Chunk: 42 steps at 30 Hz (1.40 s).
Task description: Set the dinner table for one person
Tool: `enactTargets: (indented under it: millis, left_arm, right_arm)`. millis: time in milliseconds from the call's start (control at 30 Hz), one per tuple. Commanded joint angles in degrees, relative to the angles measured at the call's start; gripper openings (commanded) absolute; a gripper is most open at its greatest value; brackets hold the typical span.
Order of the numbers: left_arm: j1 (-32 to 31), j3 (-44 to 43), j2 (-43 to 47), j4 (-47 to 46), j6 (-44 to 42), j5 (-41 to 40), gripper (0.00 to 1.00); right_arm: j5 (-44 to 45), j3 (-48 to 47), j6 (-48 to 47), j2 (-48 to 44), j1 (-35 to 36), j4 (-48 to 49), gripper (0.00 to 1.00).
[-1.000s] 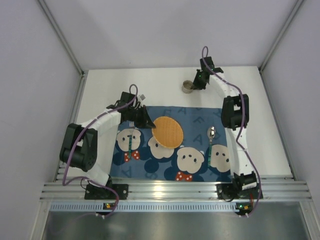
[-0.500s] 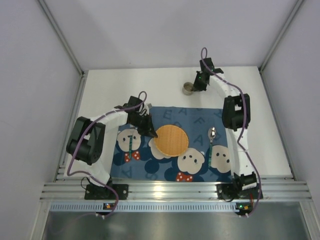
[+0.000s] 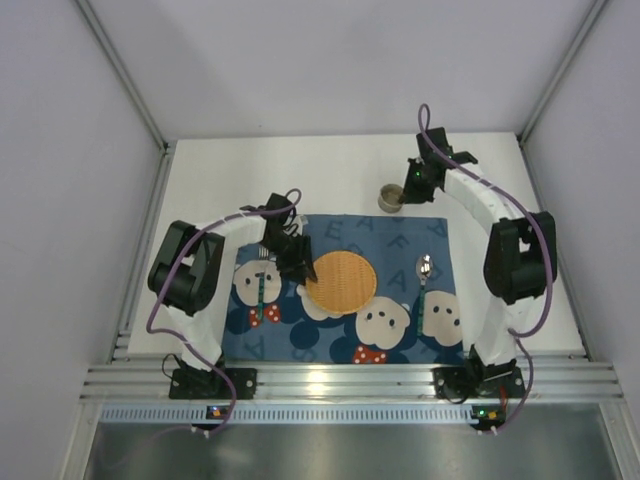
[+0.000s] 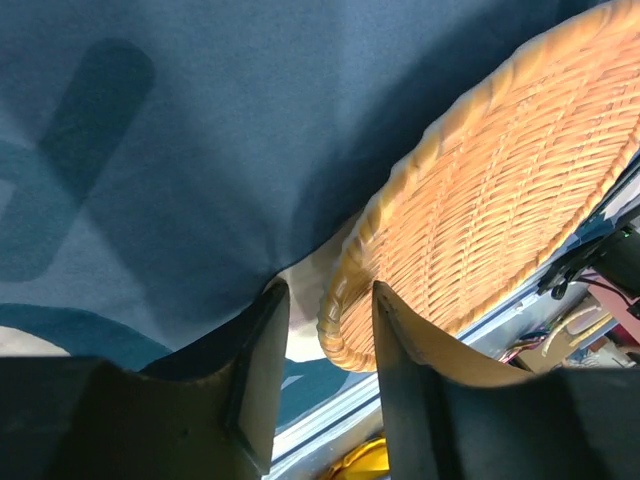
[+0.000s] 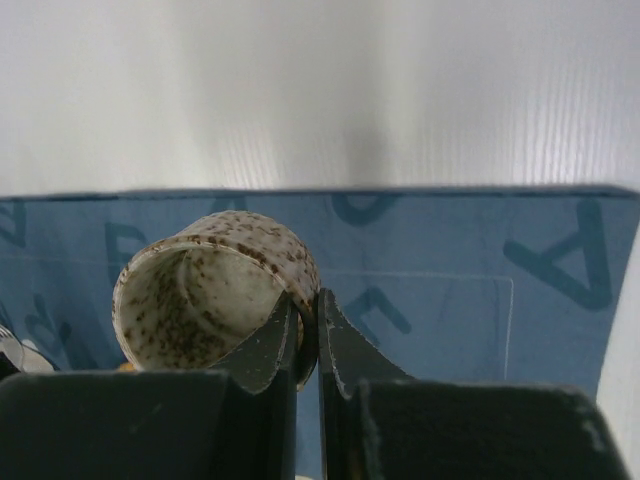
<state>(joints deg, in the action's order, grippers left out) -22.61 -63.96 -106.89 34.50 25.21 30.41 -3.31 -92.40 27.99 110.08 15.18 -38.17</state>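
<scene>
The speckled cup hangs above the mat's far edge and would fall off its place if released now, so my right gripper should keep hold of it, lower it about 8 cm and bring it about 7 cm back toward my base first, then let go.
The white dinner table (image 3: 330, 165) carries a dark blue bear placemat (image 3: 395, 240). A round woven plate (image 3: 340, 282) lies flat on the mat's middle. My left gripper (image 3: 297, 265) is open, its jaws astride the plate's left rim (image 4: 345, 320) without clamping it; it is also in the left wrist view (image 4: 330, 295). My right gripper (image 3: 408, 185) is shut on the wall of a speckled cup (image 3: 390, 198), held at the mat's far edge; in the right wrist view (image 5: 308, 300) one finger is inside the cup (image 5: 210, 290). A fork (image 3: 260, 285) lies left of the plate and a spoon (image 3: 423, 268) right.
An aluminium rail (image 3: 350, 380) runs along the table's near edge by the arm bases. Grey walls with metal posts enclose the table on three sides. Bare white tabletop lies beyond the mat and to its right.
The woven plate went from tilted in my left gripper to flat on the mat, slightly further right. My right arm carried the cup right and nearer, to the mat's far edge.
</scene>
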Motion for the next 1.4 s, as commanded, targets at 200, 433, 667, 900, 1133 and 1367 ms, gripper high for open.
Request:
enactTargets:
  millis: [200, 433, 667, 900, 1133, 1367]
  left_arm:
    - [-0.2, -1.1, -0.8, 6.7, -1.3, -9.8, 0.46]
    - [-0.2, -0.3, 2.3, 6.7, -0.1, -10.8, 0.46]
    - [-0.3, -2.2, 3.6, 6.5, 1.7, -11.2, 0.45]
    - [-0.9, -10.7, 3.1, 7.4, 3.0, -10.6, 0.46]
    - [-1.1, -22.2, -0.1, 5.4, 4.2, -9.1, 0.54]
    - [-1.4, -39.1, -6.4, 7.5, 0.0, -18.9, 0.72]
  right_arm:
    - [3.0, 15.3, -2.3, -6.3, 0.6, 4.5, 0.0]
    - [2.4, 19.2, -3.3, -4.2, 0.7, 8.0, 0.0]
    - [1.2, 18.7, -4.2, -3.9, 1.1, 8.4, 0.38]
    - [1.2, 18.9, -3.5, -14.3, 2.0, 5.6, 0.74]
    - [-0.3, 15.7, -5.3, -28.4, 2.1, 1.2, 0.79]
    - [-1.8, 21.5, -11.9, -43.3, 2.0, 3.5, 0.9]
